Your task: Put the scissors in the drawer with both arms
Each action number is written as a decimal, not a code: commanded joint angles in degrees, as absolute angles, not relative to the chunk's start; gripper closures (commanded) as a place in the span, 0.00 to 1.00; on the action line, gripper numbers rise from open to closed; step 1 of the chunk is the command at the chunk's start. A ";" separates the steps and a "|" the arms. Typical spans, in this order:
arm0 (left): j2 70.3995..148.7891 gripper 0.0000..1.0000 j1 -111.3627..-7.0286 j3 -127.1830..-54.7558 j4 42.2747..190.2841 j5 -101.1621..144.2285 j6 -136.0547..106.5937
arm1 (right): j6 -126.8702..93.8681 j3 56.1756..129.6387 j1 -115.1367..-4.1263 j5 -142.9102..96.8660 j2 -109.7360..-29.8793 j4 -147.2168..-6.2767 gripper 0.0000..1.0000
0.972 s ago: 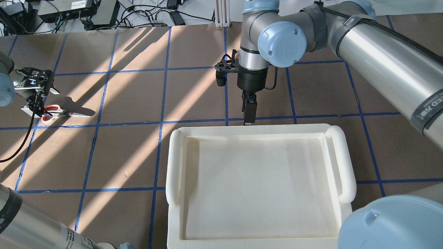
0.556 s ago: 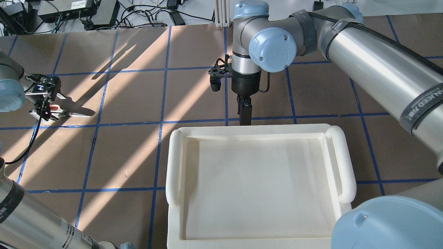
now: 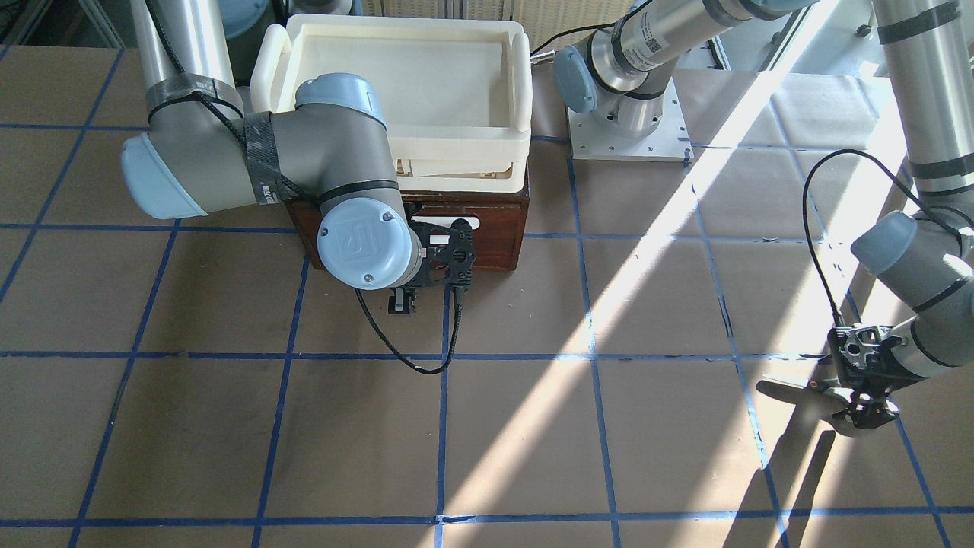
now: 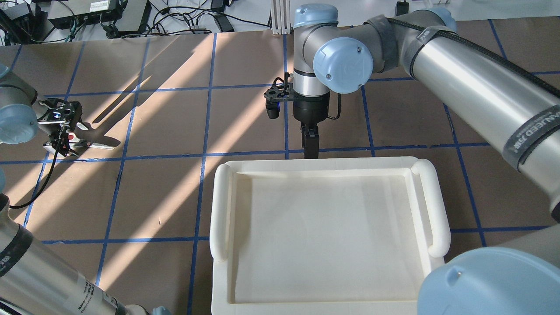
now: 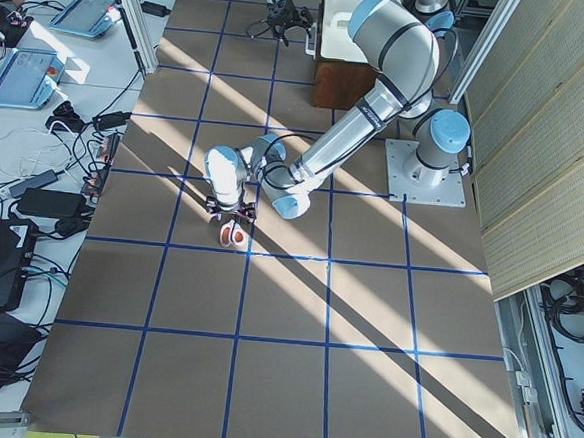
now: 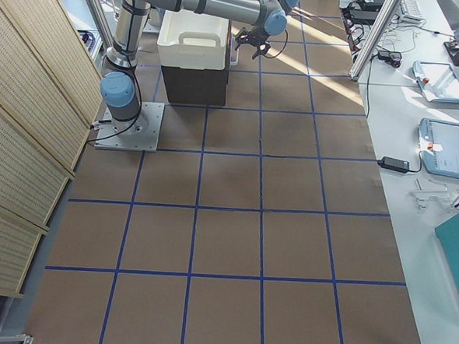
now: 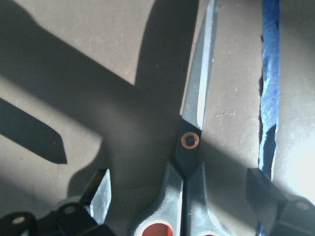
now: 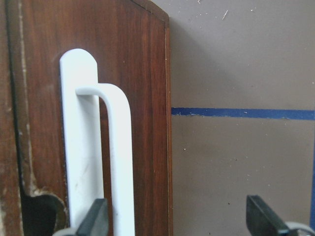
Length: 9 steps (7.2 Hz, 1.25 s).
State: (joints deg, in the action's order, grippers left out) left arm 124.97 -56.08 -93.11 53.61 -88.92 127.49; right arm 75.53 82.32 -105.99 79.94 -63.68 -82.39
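Note:
The scissors need to go in the drawer, so my left gripper should next hold them by their handles just below the pivot (image 7: 184, 189).
The scissors (image 7: 189, 142) lie flat on the brown table at the far left of the overhead view (image 4: 94, 142), blades pointing right. My left gripper (image 4: 61, 144) is down over their handles, open, one finger (image 7: 101, 194) on each side; it also shows in the front view (image 3: 864, 407). The drawer (image 3: 498, 236) is the dark reddish-brown front under the cream tray, and looks closed. My right gripper (image 8: 177, 221) is open at the drawer's white bar handle (image 8: 115, 157), which stands just inside its left finger (image 8: 96, 219). The gripper also shows overhead (image 4: 310, 148).
A large cream-white plastic tray (image 4: 221, 205) sits on top of the drawer cabinet and hides it from overhead. Blue tape lines (image 4: 205, 153) grid the table. Cables and electronics (image 4: 87, 13) lie beyond the far edge. The left arm's base plate (image 3: 628, 125) stands beside the cabinet.
My left gripper has moved straight down over the scissors' handles, which now hide under it. My right gripper has shifted slightly left and settled at the drawer front.

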 commanded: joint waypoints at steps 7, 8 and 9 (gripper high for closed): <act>124.54 1.00 -56.25 -93.08 53.44 -88.86 130.08 | 75.23 83.41 -106.78 81.11 -63.63 -85.77 0.43; 124.28 1.00 -56.51 -92.99 53.44 -88.86 130.08 | 75.32 83.41 -106.87 81.30 -63.63 -86.91 0.43; 123.58 1.00 -57.12 -92.99 53.52 -88.68 129.99 | 75.50 83.06 -106.87 81.39 -63.55 -87.62 0.43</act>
State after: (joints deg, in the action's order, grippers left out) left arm 124.22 -56.57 -93.02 53.46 -88.84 129.95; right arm 75.33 83.31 -106.78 81.12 -63.60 -86.57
